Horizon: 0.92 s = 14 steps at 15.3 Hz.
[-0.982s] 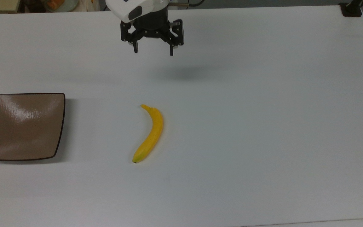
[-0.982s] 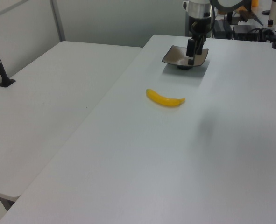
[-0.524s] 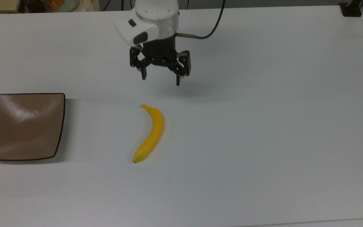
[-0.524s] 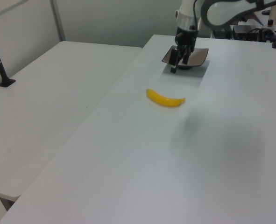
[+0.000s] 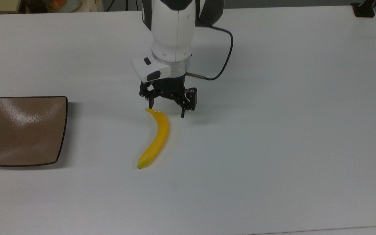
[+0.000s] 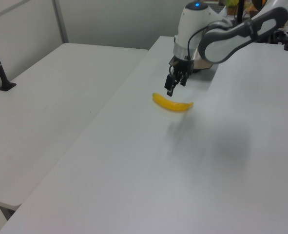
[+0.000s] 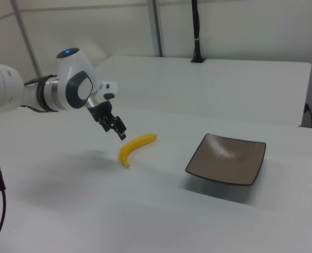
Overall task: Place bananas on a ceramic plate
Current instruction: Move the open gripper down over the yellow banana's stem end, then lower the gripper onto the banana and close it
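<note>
My gripper will next grab the banana by its curved body [image 6: 168,103] to put it on the ceramic plate [image 6: 204,65].
A curved yellow banana [image 5: 157,140] lies on the white table near the middle, stem end toward the arm; it also shows in the left view [image 6: 173,103] and the right view [image 7: 136,146]. The square glossy brown plate [image 5: 24,130] sits bare at the top view's left edge, well apart from the banana, and on the right view's right [image 7: 227,158]. My gripper [image 5: 166,111] hangs open just above the banana's stem end, one finger on each side, holding nothing. It hovers a little above the fruit in the left view [image 6: 169,91] and the right view [image 7: 119,129].
A black cable [image 5: 222,65] loops off the wrist. A black post base [image 5: 364,8] stands at the table's far right corner in the top view. A second white table [image 6: 51,112] with a black post [image 6: 0,68] adjoins on the left view's left.
The gripper has come from the table's far edge toward the banana and dropped lower, staying open. Banana and plate have not moved.
</note>
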### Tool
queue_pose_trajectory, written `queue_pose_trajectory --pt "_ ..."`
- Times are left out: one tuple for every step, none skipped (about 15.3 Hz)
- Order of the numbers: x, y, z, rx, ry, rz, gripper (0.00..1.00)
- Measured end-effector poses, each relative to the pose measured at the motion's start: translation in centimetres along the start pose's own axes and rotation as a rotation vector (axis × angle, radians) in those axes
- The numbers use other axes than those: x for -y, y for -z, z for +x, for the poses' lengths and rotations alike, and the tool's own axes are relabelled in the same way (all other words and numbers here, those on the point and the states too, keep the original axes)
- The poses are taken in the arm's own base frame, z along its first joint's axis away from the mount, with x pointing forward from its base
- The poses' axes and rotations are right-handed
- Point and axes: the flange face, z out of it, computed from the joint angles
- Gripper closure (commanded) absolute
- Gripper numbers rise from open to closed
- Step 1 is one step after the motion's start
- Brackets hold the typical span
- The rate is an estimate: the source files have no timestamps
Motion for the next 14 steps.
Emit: queue_pose_trajectory --pt "0.1 -1.0 -0.1 0.002 -0.006 -0.003 0.00" --pt "0.1 -2.0 0.1 -0.002 -0.013 -0.001 0.00" --pt "0.0 -2.4 0.2 -0.008 -0.015 0.002 0.00" --pt "-0.1 -2.9 0.3 -0.015 -0.018 0.005 0.00" --pt "-0.3 -3.6 0.7 -0.036 -0.022 0.017 0.00" --pt "-0.5 -4.2 1.1 -0.068 -0.028 0.033 0.00" --pt "-0.6 -4.7 1.3 -0.083 -0.031 0.042 0.00" --pt "-0.9 -5.5 1.5 -0.091 -0.038 0.045 0.00" --pt "-1.3 -5.9 1.6 -0.091 -0.045 0.044 0.00" --pt "-1.8 -6.3 1.9 -0.095 -0.052 0.044 0.00" --pt "-2.4 -6.8 2.1 -0.104 -0.061 0.047 0.00" --pt "-2.5 -7.2 2.2 -0.106 -0.063 0.048 0.00" --pt "-2.5 -7.6 2.2 -0.102 -0.064 0.047 0.00" --pt "-2.5 -8.0 2.1 -0.099 -0.063 0.046 0.00"
